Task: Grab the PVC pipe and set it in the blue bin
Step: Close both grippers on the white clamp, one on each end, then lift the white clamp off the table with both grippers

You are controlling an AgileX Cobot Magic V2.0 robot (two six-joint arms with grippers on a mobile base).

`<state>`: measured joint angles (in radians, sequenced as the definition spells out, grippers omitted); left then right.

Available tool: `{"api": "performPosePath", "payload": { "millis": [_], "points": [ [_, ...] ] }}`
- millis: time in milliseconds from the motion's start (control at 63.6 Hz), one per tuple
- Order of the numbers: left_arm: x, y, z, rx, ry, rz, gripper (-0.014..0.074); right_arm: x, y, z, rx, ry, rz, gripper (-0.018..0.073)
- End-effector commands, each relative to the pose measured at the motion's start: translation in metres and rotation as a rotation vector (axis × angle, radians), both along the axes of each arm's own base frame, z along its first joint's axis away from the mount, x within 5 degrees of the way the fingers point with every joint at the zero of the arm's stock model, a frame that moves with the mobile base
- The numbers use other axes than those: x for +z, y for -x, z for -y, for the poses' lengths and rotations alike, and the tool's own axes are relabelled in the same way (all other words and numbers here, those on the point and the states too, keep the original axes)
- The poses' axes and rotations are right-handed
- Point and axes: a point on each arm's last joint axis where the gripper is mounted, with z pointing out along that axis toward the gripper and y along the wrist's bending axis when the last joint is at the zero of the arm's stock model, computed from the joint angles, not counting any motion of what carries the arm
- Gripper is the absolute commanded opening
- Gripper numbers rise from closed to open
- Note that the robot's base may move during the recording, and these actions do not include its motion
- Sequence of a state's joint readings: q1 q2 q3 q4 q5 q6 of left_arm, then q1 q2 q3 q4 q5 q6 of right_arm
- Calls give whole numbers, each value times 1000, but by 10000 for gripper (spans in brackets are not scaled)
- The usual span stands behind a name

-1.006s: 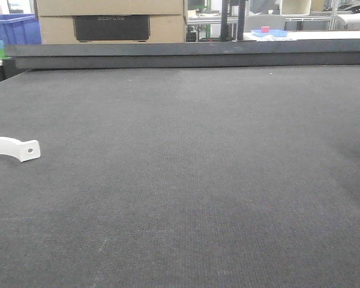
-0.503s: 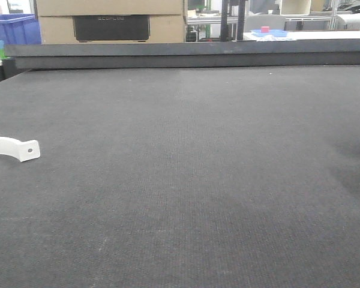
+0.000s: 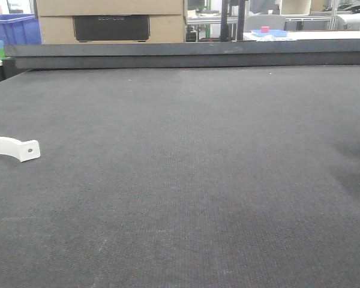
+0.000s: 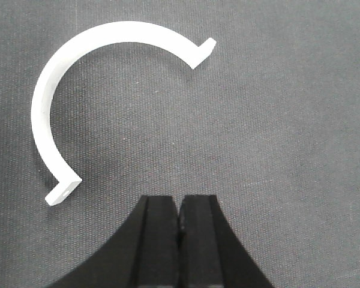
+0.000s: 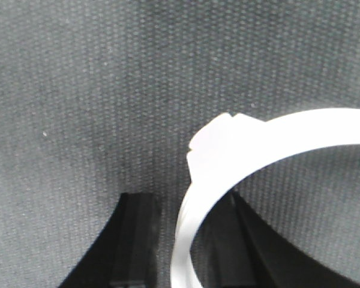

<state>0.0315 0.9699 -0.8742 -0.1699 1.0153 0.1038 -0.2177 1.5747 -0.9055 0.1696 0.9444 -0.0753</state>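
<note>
My left gripper is to pick up the pipe by its curved body (image 4: 53,69) next, so that the PVC pipe can be placed in the blue bin.
A white C-shaped PVC pipe piece (image 4: 78,90) with a holed tab lies flat on the dark mat, ahead and left of my left gripper (image 4: 179,207). That gripper is shut with nothing between its fingers. The same sort of piece (image 3: 13,148) shows at the left edge of the front view. A second white curved piece (image 5: 228,156) runs between the fingers of my right gripper (image 5: 183,207). Its jaws stand open, with a gap of mat showing beside the left finger (image 5: 138,240). A blue bin (image 3: 12,29) stands beyond the table's far left corner. Neither gripper shows in the front view.
A dark raised ledge (image 3: 186,54) runs along the table's far edge. Behind it stand a cardboard box (image 3: 111,21), and a small blue tray (image 3: 270,33) on a white table. A soft shadow lies on the mat at the right edge.
The white piece in the front view has not moved. Only the shadow at the mat's right edge has shifted a little.
</note>
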Motion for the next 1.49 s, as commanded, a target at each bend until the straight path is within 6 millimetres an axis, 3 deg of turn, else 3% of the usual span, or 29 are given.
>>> {"api": "performPosePath", "payload": {
  "millis": [0, 236, 330, 425, 550, 739, 849, 1069, 1226, 1305, 1478],
  "points": [
    [2, -1, 2, 2, 15, 11, -111, -7, -2, 2, 4, 5, -17, 129],
    [2, -1, 2, 8, 18, 10, -111, -14, -3, 2, 4, -1, -43, 125],
    [2, -1, 1, 57, 43, 7, -111, -16, -3, 2, 5, -4, -55, 33],
    [2, -2, 0, 161, 91, 0, -111, -14, -2, 2, 7, -6, -60, -162],
    [1, -3, -8, 233, 78, -4, -111, -8, 2, 0, 11, -13, -74, -158],
    [-5, -10, -28, 300, -1, -80, -111, 25, 18, -4, 20, -2, -7, -158],
    [-8, -23, -31, 225, -47, -141, -111, 49, 30, -6, 22, 16, 76, -158],
    [-23, -66, -39, 156, -107, -213, -111, 99, 62, -14, 21, 69, 300, -162],
    [-49, -93, -52, 136, -216, -251, -110, 122, 83, -18, 22, 101, 417, -162],
    [-61, -102, -53, 130, -220, -265, -75, 128, 90, -19, 23, 113, 452, -162],
    [-83, -116, -55, 121, -216, -306, 213, 133, 96, -20, 24, 122, 479, -162]
  ]
}}
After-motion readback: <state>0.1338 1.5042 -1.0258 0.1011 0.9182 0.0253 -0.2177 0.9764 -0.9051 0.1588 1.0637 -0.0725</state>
